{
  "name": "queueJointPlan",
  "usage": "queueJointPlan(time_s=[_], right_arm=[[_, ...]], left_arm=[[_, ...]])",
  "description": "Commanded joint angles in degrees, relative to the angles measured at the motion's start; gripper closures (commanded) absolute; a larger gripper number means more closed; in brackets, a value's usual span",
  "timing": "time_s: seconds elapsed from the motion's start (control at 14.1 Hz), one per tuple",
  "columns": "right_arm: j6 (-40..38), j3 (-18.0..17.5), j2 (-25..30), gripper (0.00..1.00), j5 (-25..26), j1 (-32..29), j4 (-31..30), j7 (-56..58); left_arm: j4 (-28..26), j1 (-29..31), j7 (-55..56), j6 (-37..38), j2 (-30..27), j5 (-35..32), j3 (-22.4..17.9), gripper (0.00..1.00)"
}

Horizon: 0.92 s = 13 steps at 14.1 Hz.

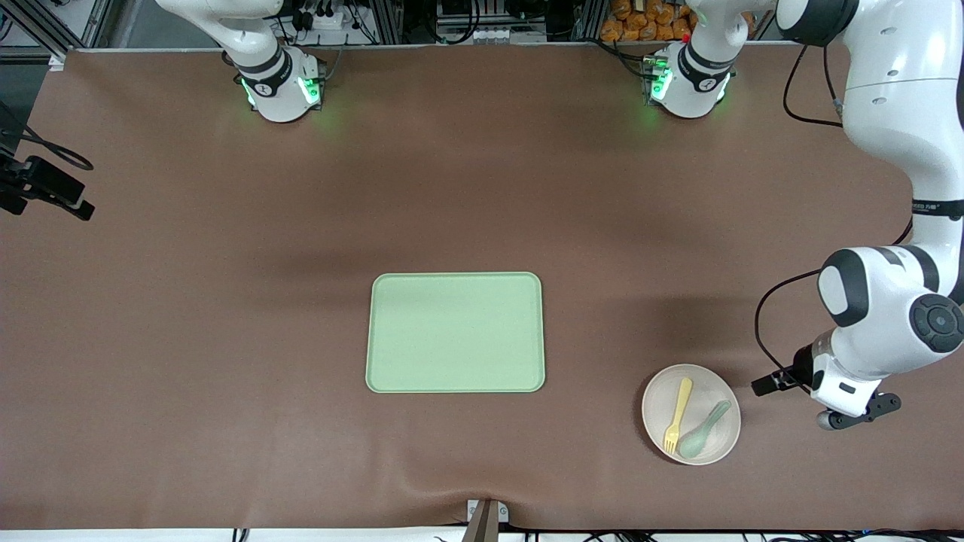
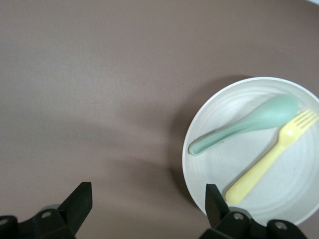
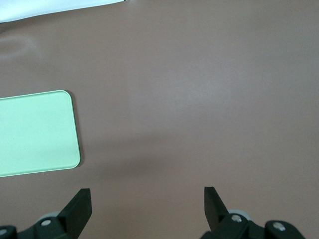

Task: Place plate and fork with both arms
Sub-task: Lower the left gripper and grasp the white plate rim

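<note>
The left gripper grabs the plate by its rim [image 1: 732, 394] next, to set the plate and the plate's fork onto the green tray [image 1: 456, 333].
The round cream plate [image 1: 700, 388] lies on the brown table toward the left arm's end, nearer the front camera than the green tray. On it rest the pale yellow fork [image 1: 678, 416] and a pale green spoon [image 1: 704, 430], side by side. My left gripper [image 1: 849, 412] hangs low beside the plate, at the table's left-arm end. In the left wrist view this gripper [image 2: 148, 199] is open and holds nothing; one fingertip [image 2: 214, 196] stands over the plate's [image 2: 279, 191] rim, with the fork [image 2: 269, 159] and spoon [image 2: 244, 127] close by. My right gripper [image 3: 147, 199] is open over bare table and shows at the left edge of the front view.
The pale green tray [image 1: 456, 332] lies bare at the table's middle; its corner [image 3: 35, 132] shows in the right wrist view. My black right gripper juts in at the right arm's end. A small bracket [image 1: 486, 519] sits at the front edge.
</note>
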<state>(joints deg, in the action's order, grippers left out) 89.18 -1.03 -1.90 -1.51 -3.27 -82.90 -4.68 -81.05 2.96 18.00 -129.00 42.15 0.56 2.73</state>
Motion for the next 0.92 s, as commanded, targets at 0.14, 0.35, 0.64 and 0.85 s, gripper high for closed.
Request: queueJointPlan(time_s=[0.14, 0.35, 0.64, 0.85], right_arm=[[-0.6, -0.9, -0.3, 0.00, -0.9, -1.4, 0.8, 0.5], [-0.6, -0.9, -0.3, 0.00, -1.0, -1.4, 0.8, 0.5], [-0.6, -0.9, -0.3, 0.00, -1.0, -1.4, 0.8, 0.5], [-0.6, -0.9, -0.3, 0.00, -1.0, -1.5, 0.8, 0.5]], left_arm=[[1.7, -1.6, 8.7, -4.6, 4.8, -0.6, 0.3, 0.00], [1.6, -3.4, 12.0, -4.8, 6.1, -0.7, 0.3, 0.00], [1.3, -4.5, 13.1, -4.9, 7.2, -1.1, 0.2, 0.00], [1.3, -5.2, 13.0, -5.5, 8.0, -1.3, 0.0, 0.03]])
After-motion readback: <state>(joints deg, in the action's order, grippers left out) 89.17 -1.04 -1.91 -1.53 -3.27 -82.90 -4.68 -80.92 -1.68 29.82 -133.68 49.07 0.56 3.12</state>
